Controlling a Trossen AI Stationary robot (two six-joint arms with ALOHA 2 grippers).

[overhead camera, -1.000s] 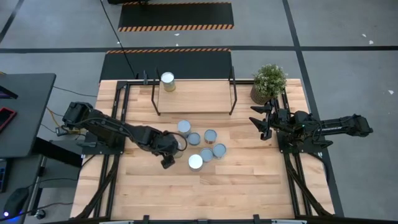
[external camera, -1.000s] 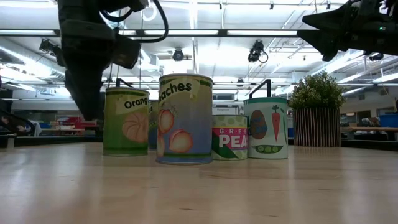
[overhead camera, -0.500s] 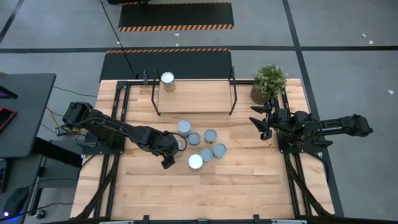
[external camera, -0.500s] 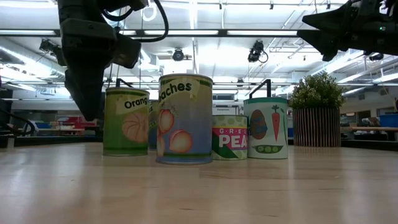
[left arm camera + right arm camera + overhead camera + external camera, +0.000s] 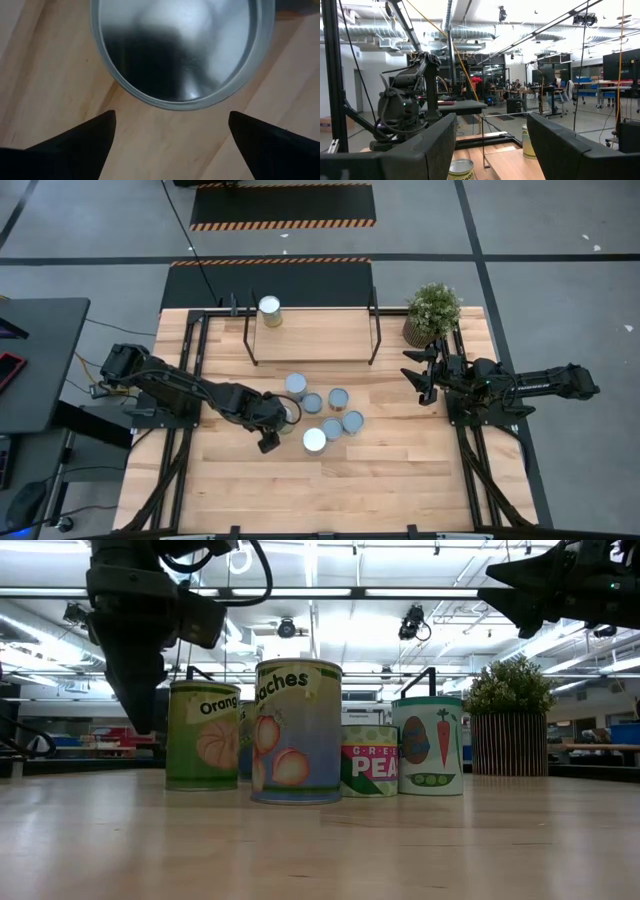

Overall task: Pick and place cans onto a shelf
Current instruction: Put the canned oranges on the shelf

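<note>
I should next grab the can with my left gripper by its side just below the can's top rim [image 5: 288, 426], so that I can place the can onto the light-wood shelf [image 5: 315, 338].
Several cans with silvery tops stand in a cluster [image 5: 325, 415] mid-table. In the low view they include an Orange can [image 5: 203, 735], a Peaches can [image 5: 297, 730] and a Peas can [image 5: 369, 760]. One more can [image 5: 269, 310] stands on the light-wood shelf [image 5: 315, 338] at the far side. My left gripper [image 5: 272, 430] is open and points down at the cluster's left side. Its wrist view shows a can top [image 5: 180, 45] just beyond its spread fingertips [image 5: 172, 117], untouched. My right gripper [image 5: 420, 380] is open and empty, held high at the table's right.
A potted green plant [image 5: 432, 312] stands at the far right corner beside the shelf. Black metal frames run along both sides of the table. Bare wood lies between the cluster and the near edge.
My left gripper has stayed in place, still open. The cans have not moved.
</note>
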